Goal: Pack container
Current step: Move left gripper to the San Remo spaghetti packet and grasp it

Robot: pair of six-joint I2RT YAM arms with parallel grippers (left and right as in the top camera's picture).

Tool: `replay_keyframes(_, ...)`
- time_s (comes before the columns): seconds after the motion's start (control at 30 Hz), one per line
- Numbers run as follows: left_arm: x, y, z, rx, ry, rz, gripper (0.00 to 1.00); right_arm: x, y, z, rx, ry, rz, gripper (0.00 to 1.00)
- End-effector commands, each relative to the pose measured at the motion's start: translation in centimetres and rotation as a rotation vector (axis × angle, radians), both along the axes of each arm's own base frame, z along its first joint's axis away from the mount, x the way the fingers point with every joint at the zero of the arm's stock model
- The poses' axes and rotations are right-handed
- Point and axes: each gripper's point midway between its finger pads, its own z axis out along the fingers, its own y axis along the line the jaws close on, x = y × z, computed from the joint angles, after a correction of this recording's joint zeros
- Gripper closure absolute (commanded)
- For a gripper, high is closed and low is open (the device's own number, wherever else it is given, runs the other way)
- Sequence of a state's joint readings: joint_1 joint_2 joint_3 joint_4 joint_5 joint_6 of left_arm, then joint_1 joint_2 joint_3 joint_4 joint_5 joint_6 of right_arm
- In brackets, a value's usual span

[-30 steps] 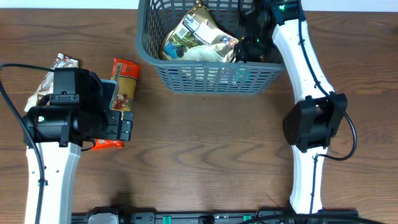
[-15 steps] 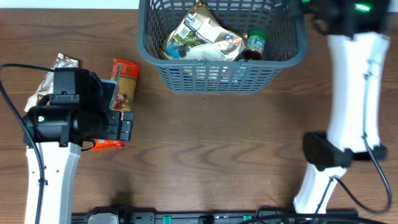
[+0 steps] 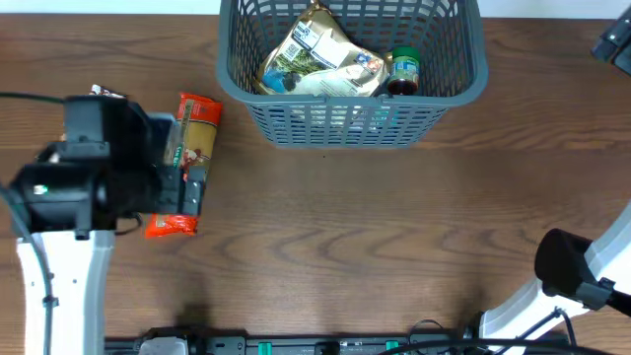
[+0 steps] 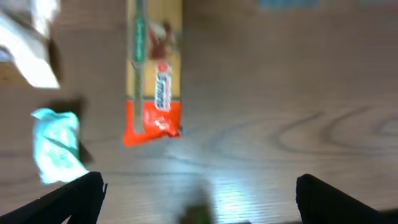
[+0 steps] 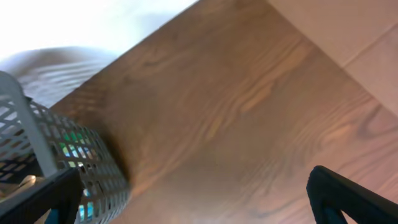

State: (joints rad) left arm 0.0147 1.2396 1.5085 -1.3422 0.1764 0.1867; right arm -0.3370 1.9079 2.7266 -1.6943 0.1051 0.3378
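My left gripper grabs the orange-and-yellow packet (image 4: 154, 93) across its yellow middle (image 4: 154, 48) by the long edges next, leaving both ends free to pack into the container.
The grey-blue mesh container (image 3: 355, 120) stands at the table's back middle. It holds a printed snack bag (image 3: 317, 61) and a small green-lidded jar (image 3: 403, 71). Its corner shows in the right wrist view (image 5: 37, 140). My right gripper (image 5: 199, 202) is open and empty, off past the container's right side, at the overhead view's top right edge (image 3: 616, 41). My left gripper (image 4: 199, 199) is open and empty above the table, just short of the orange-and-yellow packet (image 4: 154, 93), which also shows in the overhead view (image 3: 197, 123).
A teal packet (image 4: 57, 146) and a white packet (image 4: 31, 46) lie left of the orange-and-yellow packet. The white one peeks out behind my left arm (image 3: 101, 96). The floor beyond the table's right edge shows in the right wrist view (image 5: 348, 37).
My right arm has lifted out of the container and swung away to the far right, leaving the jar in it. My left arm has risen slightly.
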Motion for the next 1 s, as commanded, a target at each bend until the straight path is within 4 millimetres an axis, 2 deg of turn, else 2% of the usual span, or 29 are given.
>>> replay_keyframes(0.0,2.4,-0.1,2.3,0.009,-0.052,-0.027,0.02,0.0,0.8,-0.9,0.058,0.015,0.017,0.01)
replay_keyframes(0.13,7.2,0.0,2.4,0.023,-0.079,-0.037,0.02,0.2,1.0,-3.0,0.079,0.089,0.025,0.01)
replay_keyframes(0.23,10.8,0.3,0.5,0.056,-0.083,-0.075,0.02,0.2,1.0,-4.7,0.088,0.150,0.044,0.01)
replay_keyframes(0.37,13.8,1.0,-2.4,0.101,-0.056,-0.081,0.02,0.0,1.1,-6.6,0.107,0.215,0.049,0.01)
replay_keyframes(0.5,14.8,1.3,-6.3,0.121,0.043,-0.107,0.02,0.2,0.9,-8.1,0.107,0.258,0.044,0.01)
replay_keyframes(0.7,15.0,2.9,-12.2,0.148,0.192,-0.083,0.01,1.1,1.0,-9.1,0.094,0.266,0.061,0.01)
replay_keyframes(0.97,16.3,4.7,-17.5,0.136,0.274,-0.048,0.02,2.6,1.3,-8.7,0.071,0.220,0.077,0.01)
